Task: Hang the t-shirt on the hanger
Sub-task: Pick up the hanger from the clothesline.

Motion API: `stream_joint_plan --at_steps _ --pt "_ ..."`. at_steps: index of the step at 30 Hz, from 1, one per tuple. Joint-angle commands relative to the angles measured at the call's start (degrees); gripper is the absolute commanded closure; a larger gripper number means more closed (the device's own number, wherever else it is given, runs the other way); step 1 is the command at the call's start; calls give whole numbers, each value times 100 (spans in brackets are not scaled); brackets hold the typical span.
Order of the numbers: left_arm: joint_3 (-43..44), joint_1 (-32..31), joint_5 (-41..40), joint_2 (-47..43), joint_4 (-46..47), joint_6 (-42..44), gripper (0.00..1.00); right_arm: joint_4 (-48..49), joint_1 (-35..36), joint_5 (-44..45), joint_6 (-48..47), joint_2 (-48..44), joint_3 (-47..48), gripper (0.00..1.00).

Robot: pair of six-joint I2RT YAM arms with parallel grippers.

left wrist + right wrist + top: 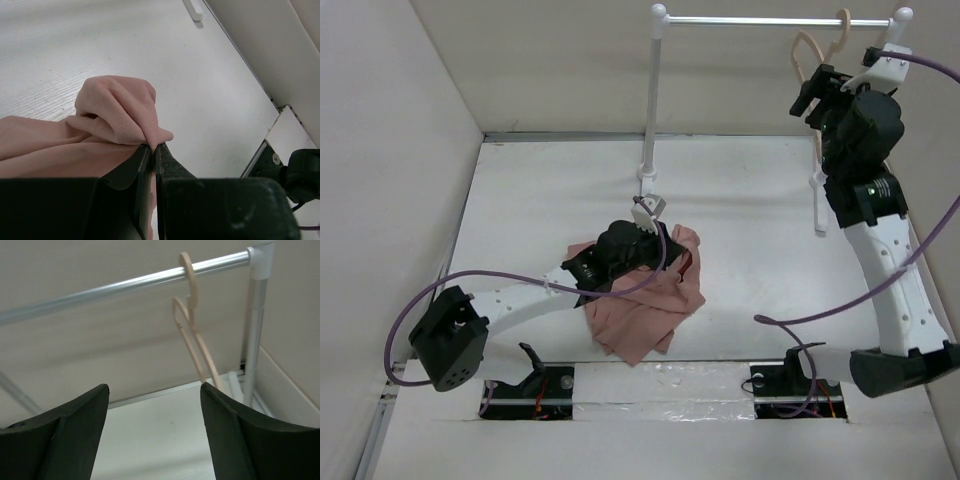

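Observation:
My right gripper grabs the hanger by its near arm, below the hook (204, 349) next, leaving the hanger's far end free for the t-shirt.
The pink t-shirt (645, 305) lies crumpled on the white table in front of the rail stand. My left gripper (655, 222) is over its far edge, shut on a fold of the t-shirt (120, 115); the black fingers (172, 167) pinch the cloth at their tips. The beige hanger (812, 55) hangs by its hook on the white rail at the back right. It also shows in the right wrist view (192, 325), beyond the right finger. My right gripper (154, 387) is raised near the rail, open and empty, just in front of the hanger.
The white rail stand (655, 100) has one post behind the t-shirt and another (820, 190) at the right, its rail (125, 285) crossing the right wrist view. Beige walls close the table at the back and the left. Purple cables trail from both arms.

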Motion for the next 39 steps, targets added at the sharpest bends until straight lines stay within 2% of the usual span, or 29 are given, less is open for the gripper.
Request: stream_joint_plan --at_steps 1,4,9,13,15,16,19,20,22,29,30,35,39 --pt "-93 13 113 -404 376 -7 100 -663 -750 -231 -148 451 474 17" --pt "-199 13 121 -466 393 -7 100 -1147 -1350 -963 -77 1066 1142 17" --pt "-226 13 236 -388 472 11 100 -1167 -1466 -1195 -200 1568 1284 19" --pt "-234 13 297 -352 516 2 100 -974 -1642 -1387 -183 1788 1301 35" --pt "-243 13 306 -343 525 2 100 -929 -1642 -1423 -183 1858 1319 37" --pt "-243 13 297 -326 525 2 100 -877 -1642 -1414 -183 1920 1328 48" --pt "-234 13 289 -273 534 11 100 -710 -1642 -1397 -156 1973 1249 57" --pt "-226 13 289 -247 534 11 100 -683 -1642 -1388 -156 1999 1214 64" --pt "-226 13 289 -220 534 2 100 -639 -1642 -1335 -165 2034 1196 66" --pt "-191 13 297 -150 604 -7 100 -604 -1642 -1388 -191 2192 1222 65" --pt "-173 13 315 -133 604 2 100 -604 -1642 -1396 -200 2227 1240 68" --pt "-147 13 332 -106 622 -7 100 -481 -1642 -1353 -183 2114 1170 98" --pt "-138 13 315 -88 613 2 100 2 -1590 -1431 -156 1719 819 100"
